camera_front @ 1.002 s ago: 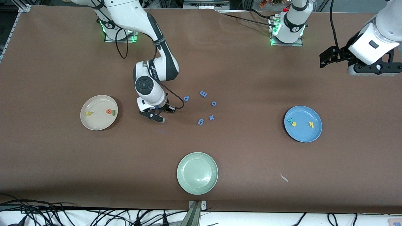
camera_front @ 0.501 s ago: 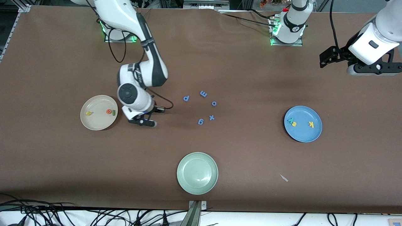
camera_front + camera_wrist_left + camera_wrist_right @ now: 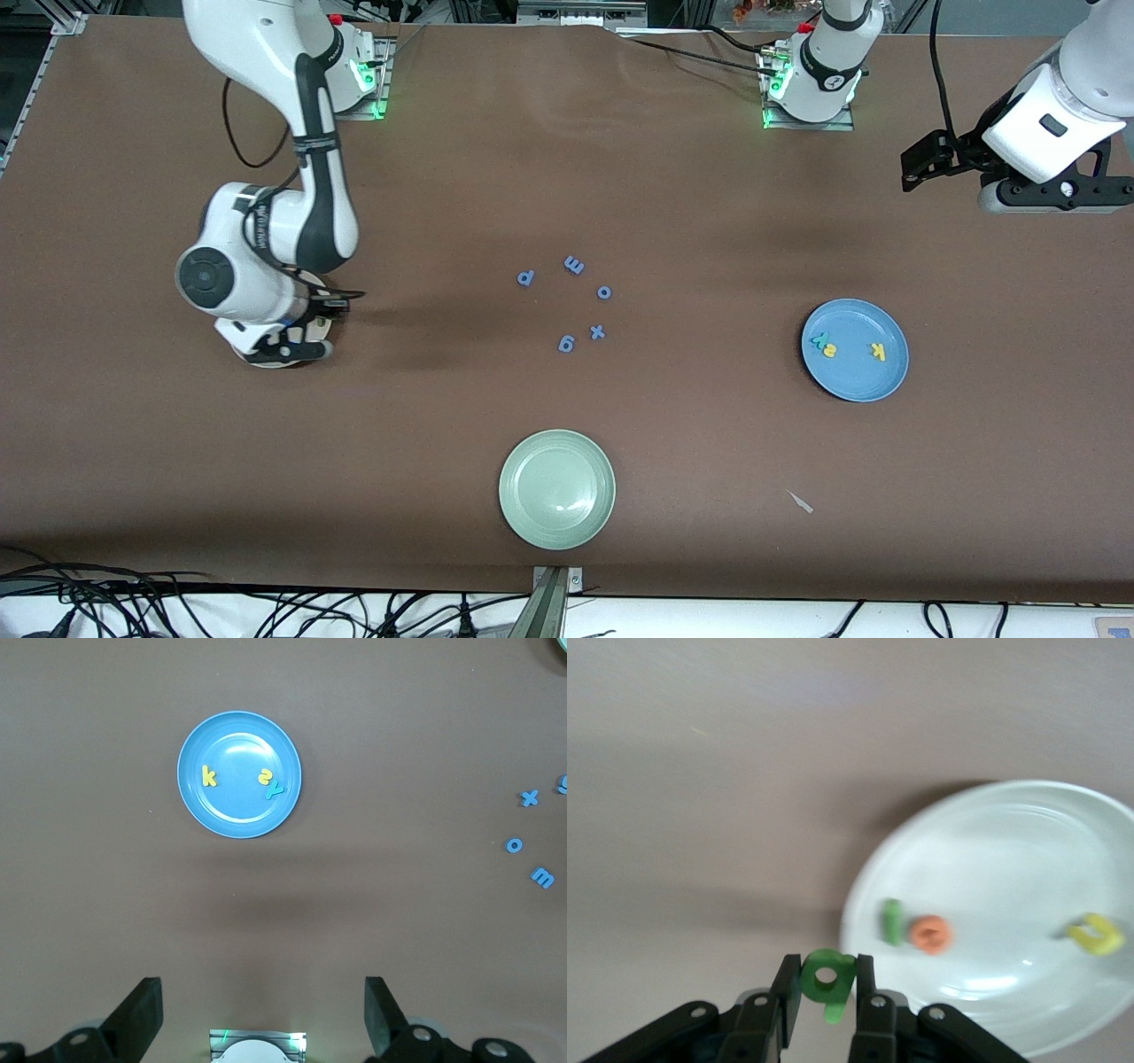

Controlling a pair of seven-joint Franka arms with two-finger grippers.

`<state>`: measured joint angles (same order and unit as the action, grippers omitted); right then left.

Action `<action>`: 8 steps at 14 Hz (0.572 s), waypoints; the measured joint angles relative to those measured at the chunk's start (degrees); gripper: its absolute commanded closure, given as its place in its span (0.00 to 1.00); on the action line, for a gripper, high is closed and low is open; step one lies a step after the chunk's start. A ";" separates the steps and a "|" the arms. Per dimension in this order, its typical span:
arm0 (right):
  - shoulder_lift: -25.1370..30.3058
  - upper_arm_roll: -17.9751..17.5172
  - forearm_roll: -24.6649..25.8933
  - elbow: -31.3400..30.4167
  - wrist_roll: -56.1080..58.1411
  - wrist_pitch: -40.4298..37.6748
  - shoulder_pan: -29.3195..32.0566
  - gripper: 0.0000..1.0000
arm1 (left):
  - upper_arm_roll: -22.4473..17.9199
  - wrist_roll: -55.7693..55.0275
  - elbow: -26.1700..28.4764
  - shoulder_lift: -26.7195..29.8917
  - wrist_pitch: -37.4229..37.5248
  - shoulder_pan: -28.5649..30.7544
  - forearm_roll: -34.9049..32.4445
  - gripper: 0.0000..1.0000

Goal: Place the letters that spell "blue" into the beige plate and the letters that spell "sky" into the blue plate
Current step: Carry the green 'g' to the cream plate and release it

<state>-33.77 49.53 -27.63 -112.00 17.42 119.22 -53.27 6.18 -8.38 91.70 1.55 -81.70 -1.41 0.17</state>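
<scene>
My right gripper should move the light green "b" about 3 cm across, over the beige plate, and about 1 cm down next before releasing it, since in the wrist view it hangs outside the beige plate's rim [image 3: 856, 894].
My right gripper [image 3: 827, 979] is shut on the light green "b" [image 3: 828, 976] and hangs by the rim of the beige plate [image 3: 992, 859]. In that plate lie the dark green "l" [image 3: 892, 921], the orange "e" [image 3: 931, 934] and the yellow "u" [image 3: 1096, 934]. In the front view the right gripper [image 3: 297, 350] and its arm hide most of the beige plate [image 3: 266, 362]. The blue plate [image 3: 855, 377] holds the yellow "k" [image 3: 878, 351], yellow "s" [image 3: 830, 350] and teal "y" [image 3: 821, 338]. My left gripper [image 3: 921, 168] waits open, high over the left arm's end of the table.
Several blue-violet letters [image 3: 567, 301] lie scattered mid-table. A pale green plate [image 3: 556, 487] sits nearer the front camera than they do. A small pale scrap [image 3: 801, 502] lies between that plate and the blue plate.
The right arm has swung from beside the blue-violet letters toward its own end of the table, carrying the green "b" to the beige plate. The left arm has not moved.
</scene>
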 measured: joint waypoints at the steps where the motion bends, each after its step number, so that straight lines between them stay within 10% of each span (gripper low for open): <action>1: 0.02 0.81 0.00 -0.90 1.77 0.07 0.01 0.95 | 0.00 0.00 0.00 0.00 0.01 0.00 0.14 0.00; 3: -0.04 1.53 0.00 -2.33 3.56 0.79 0.01 0.77 | 0.00 0.00 0.00 0.00 0.06 0.00 0.21 0.00; 4: -0.21 1.64 0.00 -2.77 3.74 1.03 0.01 0.16 | 0.00 0.00 0.00 0.00 0.09 0.00 0.21 0.00; 5: -0.43 1.65 0.00 -2.98 3.75 1.20 0.01 0.00 | 0.00 0.00 0.00 0.00 0.10 0.00 0.22 0.00; 8: -0.65 2.20 0.00 -2.09 3.72 1.08 -0.02 0.00 | 0.00 0.00 0.00 0.00 0.17 0.00 0.22 0.00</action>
<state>-34.42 51.72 -27.63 -114.08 21.14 120.30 -53.30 6.18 -8.38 91.70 1.55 -81.53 -1.41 0.39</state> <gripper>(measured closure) 0.476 0.000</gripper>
